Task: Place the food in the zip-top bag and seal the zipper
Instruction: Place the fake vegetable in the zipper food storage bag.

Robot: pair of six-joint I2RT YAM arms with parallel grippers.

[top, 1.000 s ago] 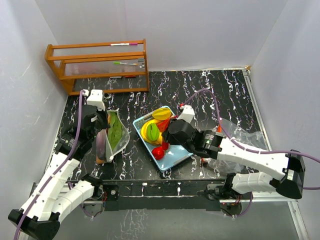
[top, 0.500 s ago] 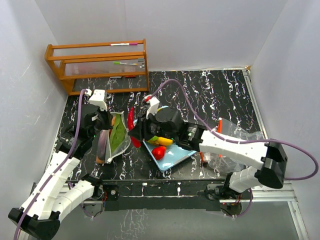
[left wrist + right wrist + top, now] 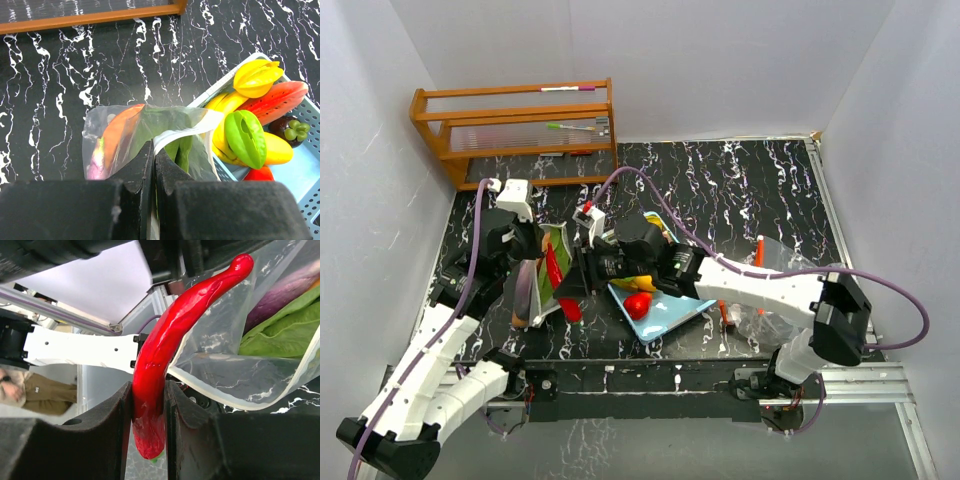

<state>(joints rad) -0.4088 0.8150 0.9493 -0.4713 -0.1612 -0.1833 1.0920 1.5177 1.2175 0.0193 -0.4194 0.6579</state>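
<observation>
The red chilli should stay in my right gripper for now, and I should move it about 8 cm outward and about 4 cm to the left before letting go. Its held end hangs outside the bag's rim, so the chilli would fall beside the bag if I opened my gripper now.
The clear zip-top bag (image 3: 542,283) (image 3: 150,132) stands at the left, and my left gripper (image 3: 524,243) (image 3: 153,152) is shut on its white zipper rim. Inside lie a green leaf (image 3: 167,125), an orange piece (image 3: 117,132) and a purple aubergine (image 3: 96,162). My right gripper (image 3: 572,290) (image 3: 148,407) is shut on a red chilli (image 3: 552,268) (image 3: 165,340), whose tip points up along the bag's open mouth (image 3: 260,385). The light-blue basket (image 3: 670,312) (image 3: 305,172) holds more food: a yellow star fruit (image 3: 257,77), a watermelon slice (image 3: 277,100), a green piece (image 3: 245,137) and bananas (image 3: 227,102).
A wooden rack (image 3: 515,130) with pens stands at the back left. Crumpled clear plastic (image 3: 795,265) and orange sticks (image 3: 760,247) lie to the right of the basket. White walls close in both sides.
My right arm has swung left from the basket with the red chilli, from above the basket to the bag's mouth. The left gripper has kept its hold on the bag's rim.
</observation>
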